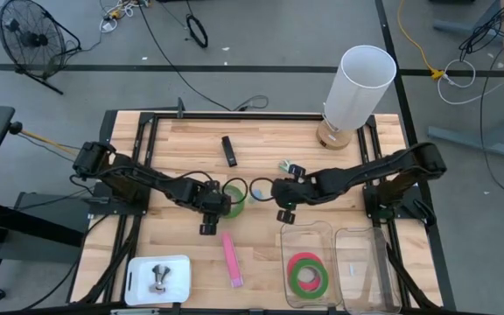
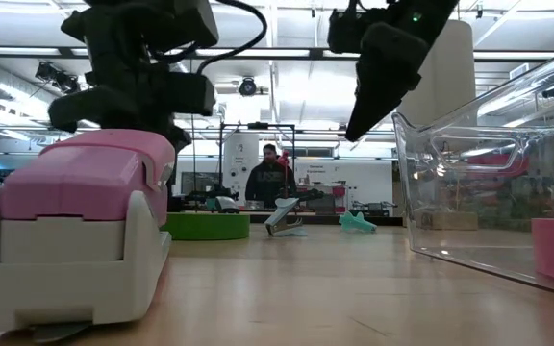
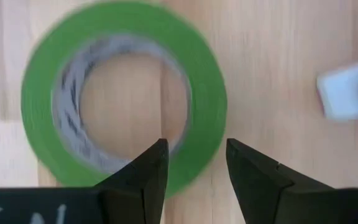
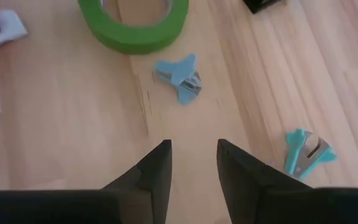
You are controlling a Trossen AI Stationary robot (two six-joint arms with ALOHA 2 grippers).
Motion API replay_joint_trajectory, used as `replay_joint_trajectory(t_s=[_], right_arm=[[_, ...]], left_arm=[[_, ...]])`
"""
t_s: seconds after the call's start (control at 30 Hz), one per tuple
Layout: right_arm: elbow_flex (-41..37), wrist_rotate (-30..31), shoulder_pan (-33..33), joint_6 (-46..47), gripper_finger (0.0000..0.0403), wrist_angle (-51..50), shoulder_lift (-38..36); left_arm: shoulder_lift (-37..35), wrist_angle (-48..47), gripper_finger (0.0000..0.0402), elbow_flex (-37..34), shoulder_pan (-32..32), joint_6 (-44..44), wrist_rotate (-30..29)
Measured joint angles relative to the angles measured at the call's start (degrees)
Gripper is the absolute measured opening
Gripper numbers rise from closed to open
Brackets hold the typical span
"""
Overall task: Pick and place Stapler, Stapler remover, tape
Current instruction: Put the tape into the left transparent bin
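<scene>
The left gripper will next grab the green tape roll (image 3: 40,96) by its ring side (image 3: 197,137) to pick and place the tape.
A green tape roll (image 3: 123,93) lies flat on the wooden table (image 1: 173,144), near its middle (image 1: 235,199). My left gripper (image 3: 196,155) is open just above it; the roll's near wall lies below the gap between the fingers, and I see no touch. My right gripper (image 4: 193,152) is open and empty over bare wood, right of the roll (image 1: 280,197). Two blue staple removers (image 4: 180,76) (image 4: 306,152) lie ahead of it. A pink stapler (image 1: 232,259) lies near the front edge. A red-pink and a green tape roll (image 1: 308,273) lie in a clear bin (image 1: 291,236).
A second clear bin (image 1: 367,267) stands beside the first at the front right. A black stapler (image 1: 228,150) lies toward the far side. A white tray (image 1: 143,289) with a metal piece sits front left. A tall white cylinder (image 1: 357,87) stands at the back right.
</scene>
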Motion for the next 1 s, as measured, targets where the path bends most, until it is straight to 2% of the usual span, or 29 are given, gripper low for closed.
replay_joint_trajectory(t_s=[0.43, 0.53, 0.63, 0.83, 1.0], right_arm=[[-0.76, -0.01, 0.21, -2.13, 0.0127, 4.37, -0.51], [-0.76, 0.00, 0.21, -2.55, 0.0127, 4.99, -0.51], [-0.76, -0.01, 0.21, -2.56, 0.0127, 5.16, -0.49], [-0.76, 0.00, 0.21, -3.01, 0.0127, 5.79, -0.46], [-0.76, 0.01, 0.21, -2.89, 0.0127, 6.90, -0.44]], left_arm=[[4.31, 2.75, 0.0166, 0.19, 1.50, 1.23, 0.26], [5.49, 3.16, 0.0142, 0.09, 1.70, 1.38, -0.02], [5.53, 3.21, 0.0088, 0.10, 1.72, 1.00, -0.09], [4.47, 2.36, 0.0087, 0.01, 2.82, -1.83, -0.36], [0.94, 2.14, 0.0087, 0.08, 2.93, -1.73, -1.98]])
